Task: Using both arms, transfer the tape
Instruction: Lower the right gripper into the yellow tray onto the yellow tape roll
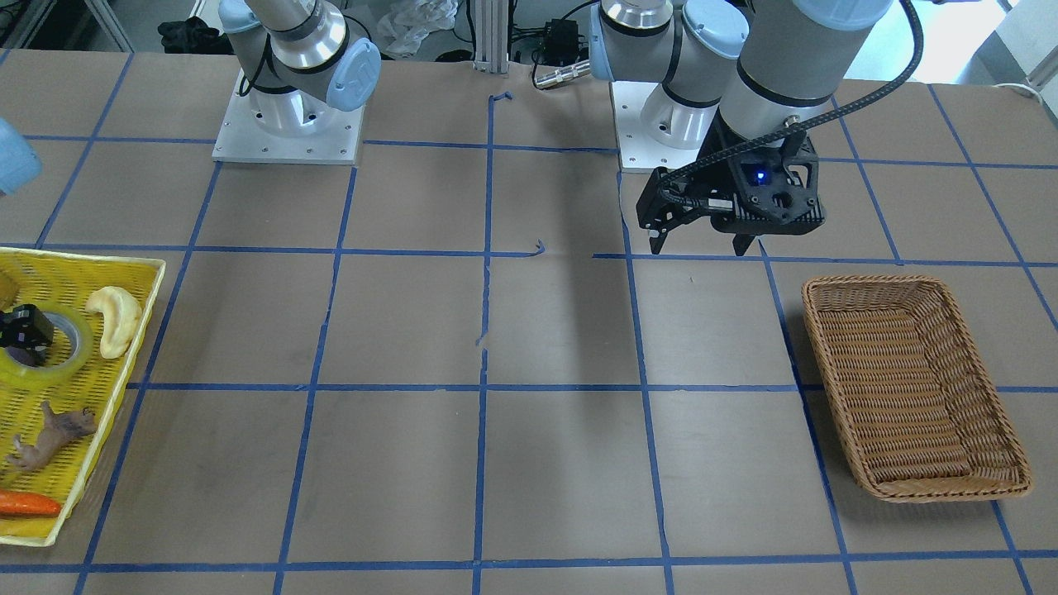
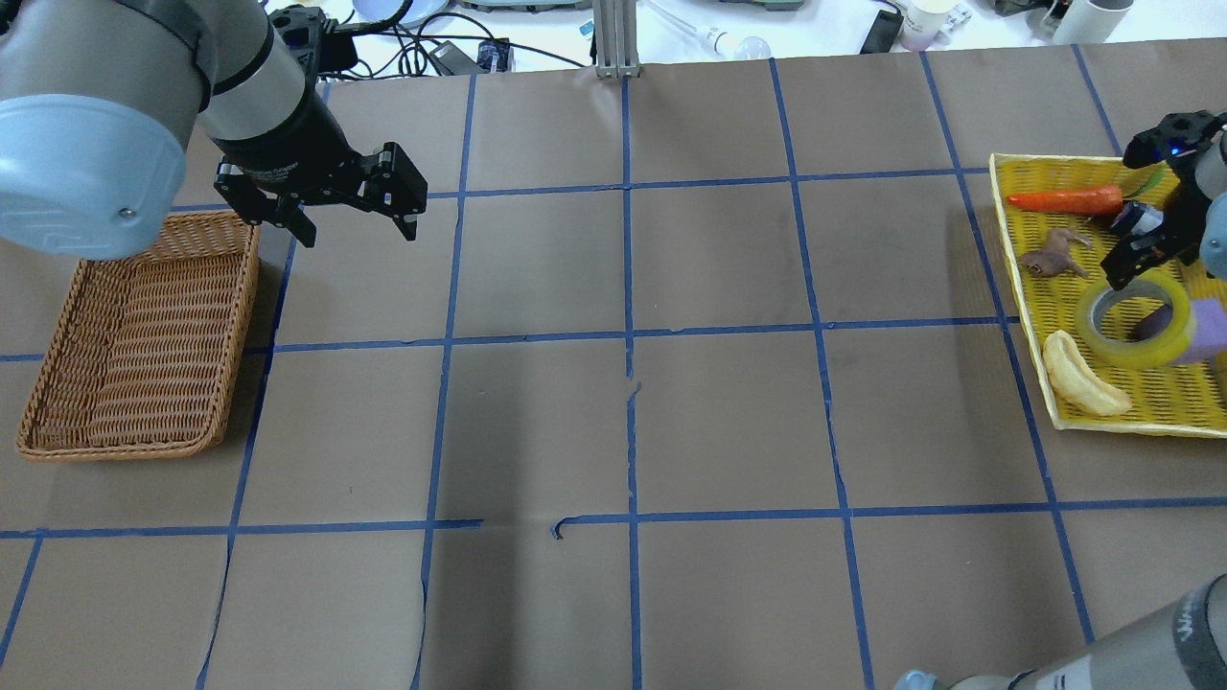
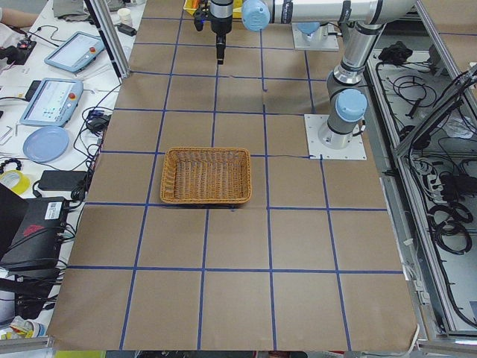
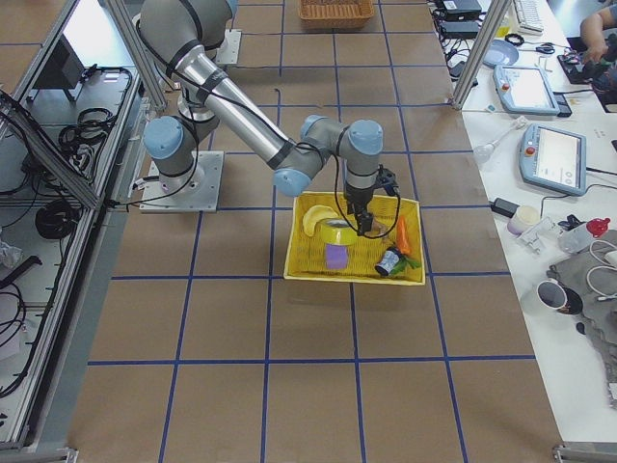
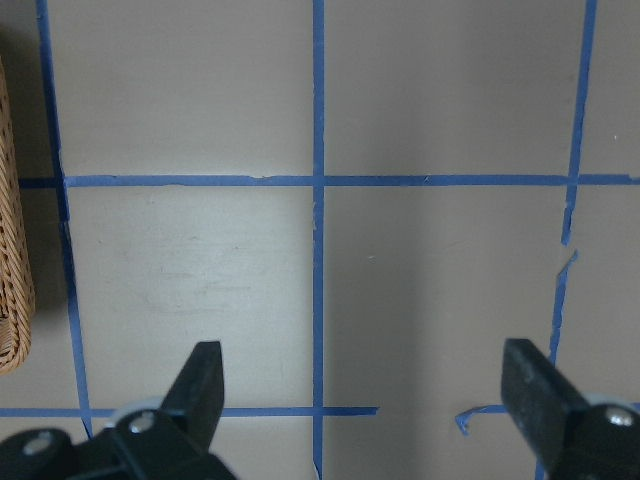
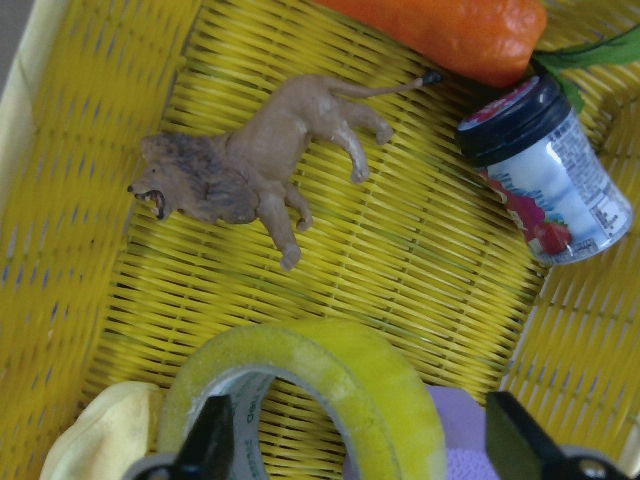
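My right gripper picks up the tape by its ring wall (image 6: 370,400) next, to transfer the tape out of the yellow tray (image 6: 400,260).
The tape (image 2: 1136,353), a yellow translucent ring with a grey-white core, lies tilted on other things in a yellow tray (image 2: 1054,165) at the table's right end. It also shows in the front view (image 1: 62,364) and in the right wrist view (image 6: 380,390). My right gripper (image 2: 1139,299) is open and low over the tape. In the right wrist view (image 6: 365,440) one fingertip is at the ring's hole side and the other is past its outer wall. My left gripper (image 2: 357,230) is open and empty, hovering above the table beside a wicker basket (image 2: 57,436).
The tray also holds a carrot (image 2: 1064,199), a toy lion (image 6: 240,170), a small bottle (image 6: 545,170), a pale banana-shaped piece (image 2: 1078,383) and a purple block (image 2: 1210,326) next to the tape. The basket (image 1: 909,283) holds nothing. Blue tape lines grid the brown table.
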Controlling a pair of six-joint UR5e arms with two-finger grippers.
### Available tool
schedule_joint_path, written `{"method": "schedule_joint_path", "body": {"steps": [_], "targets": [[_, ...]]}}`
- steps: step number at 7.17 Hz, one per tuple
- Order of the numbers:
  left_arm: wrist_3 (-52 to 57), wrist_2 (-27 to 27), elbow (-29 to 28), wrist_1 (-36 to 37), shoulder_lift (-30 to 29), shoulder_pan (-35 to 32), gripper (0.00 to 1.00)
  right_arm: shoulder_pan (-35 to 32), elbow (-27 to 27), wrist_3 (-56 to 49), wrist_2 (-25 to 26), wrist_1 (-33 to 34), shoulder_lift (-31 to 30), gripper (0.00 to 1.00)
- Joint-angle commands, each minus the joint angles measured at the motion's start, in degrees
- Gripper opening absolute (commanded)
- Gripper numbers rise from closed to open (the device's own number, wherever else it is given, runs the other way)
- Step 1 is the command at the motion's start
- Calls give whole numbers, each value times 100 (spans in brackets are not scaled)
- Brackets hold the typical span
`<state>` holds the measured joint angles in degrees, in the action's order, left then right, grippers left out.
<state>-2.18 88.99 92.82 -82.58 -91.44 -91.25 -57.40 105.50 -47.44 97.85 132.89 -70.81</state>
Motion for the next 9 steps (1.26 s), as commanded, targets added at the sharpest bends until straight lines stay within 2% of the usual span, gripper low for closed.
{"method": "schedule_joint_path", "body": {"steps": [1,2,3,4,5,7,8,9], "targets": [[7,31,-9,-4,55,-7,100,238,260,-46,33,325,6,62],[-19,5,60,-21,-66,-16,100,247,269,-55,41,325,6,36],[6,31,44,-12,150,-24,100,247,269,-55,42,316,6,8],[7,-38,-78,14,187,-33,100,239,235,-29,50,273,-20,0],[94,-30,-27,-125,57,-59,100,238,139,-3,59,133,-64,0],[138,-109,428,-293,204,-68,100,160,-587,50,50,-838,-152,0],[104,-49,648,-163,223,-68,100,64,-1010,59,-19,-1444,-135,0],[-71,-65,633,473,118,-42,100,-198,-1240,51,-185,-1729,-135,0]]}}
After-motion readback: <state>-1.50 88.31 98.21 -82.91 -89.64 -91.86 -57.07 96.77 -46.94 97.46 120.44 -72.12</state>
